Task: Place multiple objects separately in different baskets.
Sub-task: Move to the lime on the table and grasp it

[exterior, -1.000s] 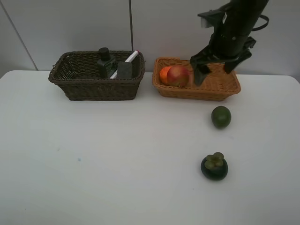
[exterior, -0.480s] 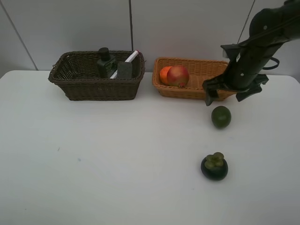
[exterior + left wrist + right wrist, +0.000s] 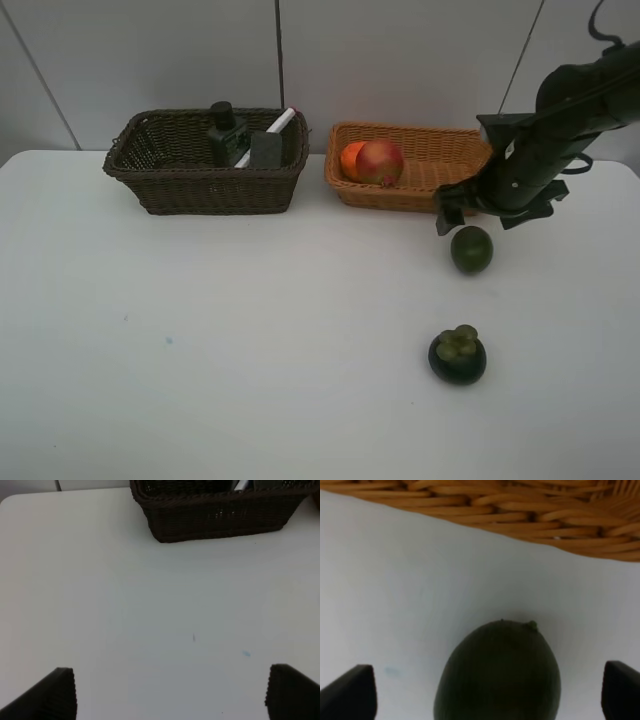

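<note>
The robot's right gripper would miss if it closed now, because its fingers are above the green lime [image 3: 471, 249]. It will first move down.
The green lime [image 3: 471, 249] lies on the white table in front of the orange-tan basket [image 3: 455, 175], which holds the orange [image 3: 351, 160] and the pomegranate [image 3: 379, 162]. My right gripper [image 3: 484, 216] is open, just above and behind the lime; in the right wrist view the lime [image 3: 497, 672] sits between the open fingertips [image 3: 350, 692]. The mangosteen [image 3: 457, 355] lies nearer the front. The dark brown basket [image 3: 180, 185] holds the pump bottle [image 3: 226, 132], eraser [image 3: 266, 149] and marker [image 3: 278, 122]. My left gripper [image 3: 172, 695] is open and empty over bare table. The pink bottle is not visible.
The white table [image 3: 250, 330] reaches a grey wall behind both baskets. The tan basket's front wall [image 3: 520, 515] is close behind the lime. The dark basket's wall [image 3: 215, 515] shows far ahead of the left gripper.
The right arm has moved from over the orange-tan basket to the right and down, and now hangs open just over the lime. The objects have not moved.
</note>
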Controlling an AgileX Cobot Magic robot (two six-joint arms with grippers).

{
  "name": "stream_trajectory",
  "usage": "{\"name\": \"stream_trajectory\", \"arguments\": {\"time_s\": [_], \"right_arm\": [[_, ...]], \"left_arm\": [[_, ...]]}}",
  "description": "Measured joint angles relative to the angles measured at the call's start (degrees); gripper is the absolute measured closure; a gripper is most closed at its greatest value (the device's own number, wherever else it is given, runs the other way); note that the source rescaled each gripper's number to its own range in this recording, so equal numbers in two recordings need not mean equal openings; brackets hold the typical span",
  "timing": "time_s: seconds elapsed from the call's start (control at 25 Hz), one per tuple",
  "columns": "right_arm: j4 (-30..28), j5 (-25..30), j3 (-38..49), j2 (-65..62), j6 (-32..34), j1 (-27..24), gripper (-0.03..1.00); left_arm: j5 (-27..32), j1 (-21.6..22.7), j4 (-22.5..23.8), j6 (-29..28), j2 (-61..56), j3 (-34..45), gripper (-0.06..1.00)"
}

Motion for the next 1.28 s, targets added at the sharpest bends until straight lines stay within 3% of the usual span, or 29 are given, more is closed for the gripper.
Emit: {"name": "stream_trajectory", "arguments": {"time_s": [0.76,0.88,1.0,1.28], "right_arm": [[-1.8,-6.6,0.1,8.9,0.0,0.0,-0.02],[-1.9,-7.0,0.0,9.1,0.0,0.0,0.09],[-2.1,-7.0,0.0,9.2,0.0,0.0,0.37],[-2.8,-6.6,-0.1,9.2,0.2,0.0,0.4]], "left_arm": [[0.0,0.0,0.0,0.0,0.0,0.0,0.05],[0.0,0.0,0.0,0.0,0.0,0.0,0.05],[0.0,0.0,0.0,0.0,0.0,0.0,0.05],[0.0,0.0,0.0,0.0,0.0,0.0,0.05]]}}
